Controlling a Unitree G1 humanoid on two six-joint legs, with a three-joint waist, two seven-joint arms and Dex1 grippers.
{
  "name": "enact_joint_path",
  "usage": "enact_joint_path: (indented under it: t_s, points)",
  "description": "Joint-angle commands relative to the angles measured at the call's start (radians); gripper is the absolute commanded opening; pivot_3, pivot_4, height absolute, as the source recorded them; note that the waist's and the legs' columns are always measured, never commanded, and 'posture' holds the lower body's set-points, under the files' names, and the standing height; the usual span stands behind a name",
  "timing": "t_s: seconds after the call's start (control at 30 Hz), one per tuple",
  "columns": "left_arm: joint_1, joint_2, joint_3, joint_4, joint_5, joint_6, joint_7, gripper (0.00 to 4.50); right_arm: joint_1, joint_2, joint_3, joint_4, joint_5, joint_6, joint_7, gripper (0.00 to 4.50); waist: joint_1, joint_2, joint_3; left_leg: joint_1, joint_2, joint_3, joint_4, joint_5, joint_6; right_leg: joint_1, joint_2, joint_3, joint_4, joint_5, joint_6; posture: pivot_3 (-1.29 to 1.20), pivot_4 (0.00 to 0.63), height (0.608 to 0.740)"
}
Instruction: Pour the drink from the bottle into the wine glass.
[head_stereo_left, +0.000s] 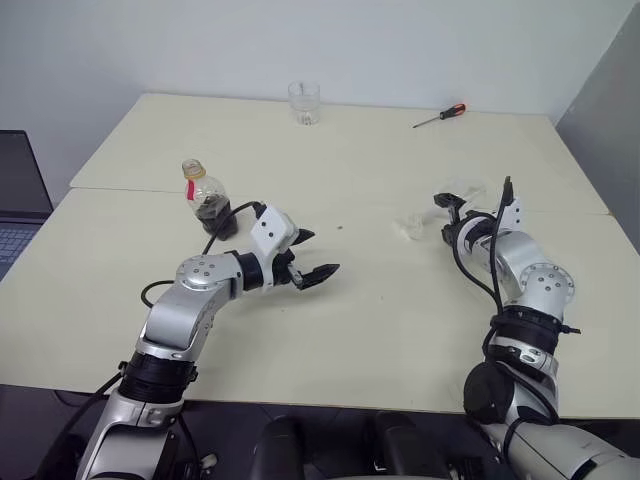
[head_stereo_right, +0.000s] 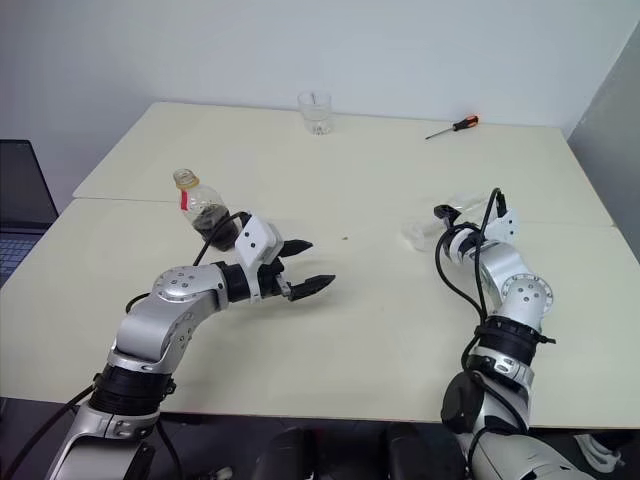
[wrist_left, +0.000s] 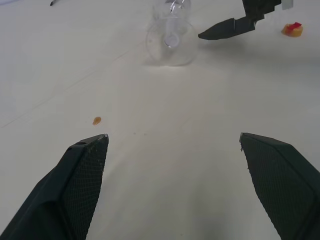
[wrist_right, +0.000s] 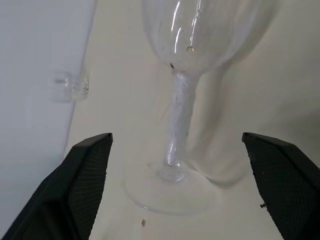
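The right gripper grabs the wine glass by its narrow stem (wrist_right: 179, 122) next, since the glass has a wide, rounded bowl of thin glass (wrist_right: 200, 32).
The bottle (head_stereo_left: 206, 197) stands upright on the left part of the table, with a red band at the neck and a little dark drink (head_stereo_left: 213, 210) at its bottom. My left gripper (head_stereo_left: 322, 252) hovers open and empty, just right of the bottle. The wine glass (wrist_right: 182, 105) lies on its side at the right, its round foot (head_stereo_left: 410, 228) toward the table's middle, with no dark liquid inside. My right gripper (head_stereo_left: 447, 220) is open, its fingers (wrist_right: 90, 170) on either side of the stem and foot without touching them.
A clear tumbler (head_stereo_left: 304, 102) stands at the table's far edge and a red-handled screwdriver (head_stereo_left: 440, 116) lies at the far right. A laptop (head_stereo_left: 20, 200) sits off the left edge. A small yellow and red piece (wrist_left: 292, 29) lies past the right gripper. A brown drop (wrist_left: 96, 120) marks the middle.
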Motion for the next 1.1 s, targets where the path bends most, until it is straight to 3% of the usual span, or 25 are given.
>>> enact_joint_path:
  t_s: [0.03, 0.6, 0.7, 1.03, 1.1]
  points:
    - [-0.022, -0.003, 0.006, -0.014, 0.003, -0.022, 0.0, 4.5, -0.051, -0.045, -0.002, 0.07, 0.025, -0.002, 0.049, 4.48, 0.0, 0.0, 0.0, 0.0, 0.0, 0.0, 0.0, 0.0, 0.0, 0.0, 0.0, 0.0, 0.0, 0.0, 0.0, 0.0, 0.15, 0.74]
    - [0.005, 0.018, 0.033, -0.054, 0.003, -0.006, 0.016, 4.5, -0.216, -0.13, 0.071, 0.58, -0.218, -0.205, 0.384, 4.48, -0.004, 0.0, 0.0, 0.0, 0.0, 0.001, -0.002, 0.0, 0.0, 0.0, 0.0, 0.0, -0.001, 0.0, 0.0, 0.0, 0.15, 0.74]
    - [0.01, 0.025, 0.037, -0.06, 0.002, -0.003, 0.022, 4.5, -0.232, -0.14, 0.073, 0.631, -0.255, -0.244, 0.423, 3.88, -0.004, 0.0, 0.0, 0.0, 0.0, 0.001, -0.002, 0.0, 0.0, 0.0, 0.0, -0.001, 0.0, 0.0, 0.0, 0.0, 0.15, 0.74]
    - [0.016, 0.03, 0.039, -0.067, 0.006, 0.0, 0.036, 4.5, -0.265, -0.15, 0.134, 0.639, -0.377, -0.294, 0.528, 0.39, -0.003, 0.0, 0.0, 0.0, 0.0, 0.001, -0.002, 0.0, 0.0, 0.0, 0.0, 0.0, 0.0, 0.0, 0.0, 0.0, 0.15, 0.74]
    - [0.018, 0.034, 0.041, -0.07, 0.011, 0.001, 0.042, 4.5, -0.265, -0.137, 0.169, 0.56, -0.394, -0.291, 0.558, 0.16, -0.003, 0.0, 0.0, 0.0, 0.0, 0.001, -0.002, 0.0, 0.0, 0.0, 0.0, -0.001, 0.0, 0.0, 0.0, 0.0, 0.15, 0.74]
